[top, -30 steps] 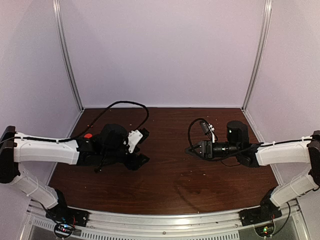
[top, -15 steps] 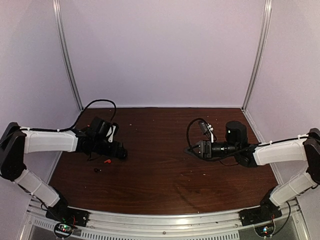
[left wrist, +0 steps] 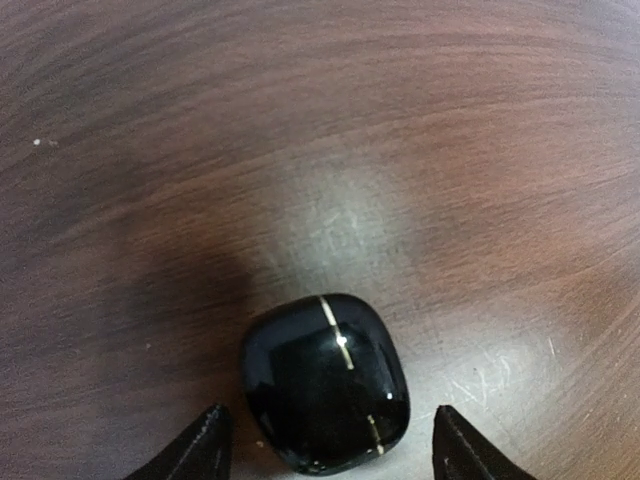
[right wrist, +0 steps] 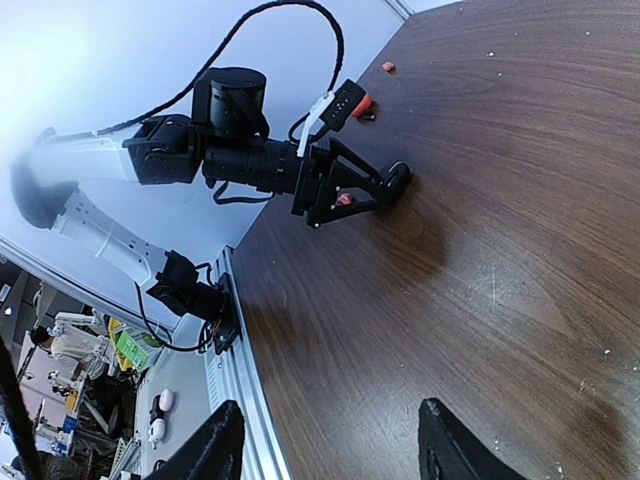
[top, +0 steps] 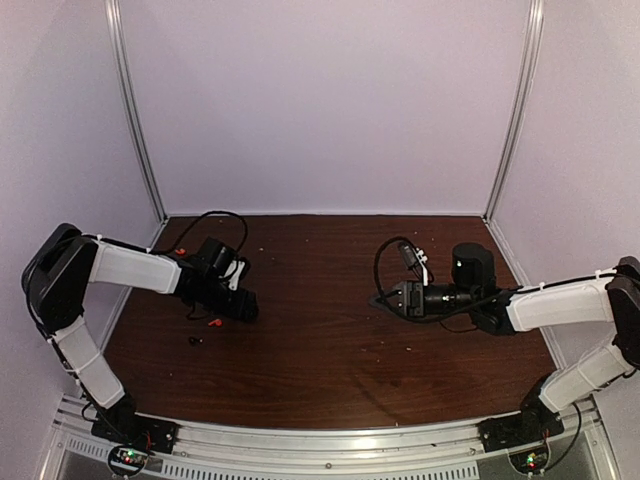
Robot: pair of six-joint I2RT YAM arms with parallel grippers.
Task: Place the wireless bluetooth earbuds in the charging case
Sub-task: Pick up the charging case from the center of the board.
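Note:
My left gripper has both fingers away from the sides of the charging case. The charging case would stay on the tabletop if I lifted that gripper now.
In the left wrist view the charging case (left wrist: 325, 385) lies on the table, glossy black face up with a thin gold line across it. My left gripper (left wrist: 330, 455) is open, one fingertip (left wrist: 205, 450) on each side of the case with a gap to it. From above, the left gripper (top: 243, 305) is low over the table's left part and hides the case. Just left of it lie the red earbud (top: 213, 322) and the black earbud (top: 194, 341). My right gripper (top: 385, 298) is open and empty, its fingertips (right wrist: 222, 445) over bare wood.
The dark wooden table (top: 330, 350) is walled on three sides by pale panels. A metal rail (top: 320, 440) runs along its near edge. Loose black cable (top: 395, 250) loops above the right wrist. The left arm (right wrist: 250, 160) shows across the table in the right wrist view.
The left arm has drawn back to the left, uncovering both earbuds, and its gripper now sits low by them. The right arm has hardly moved.

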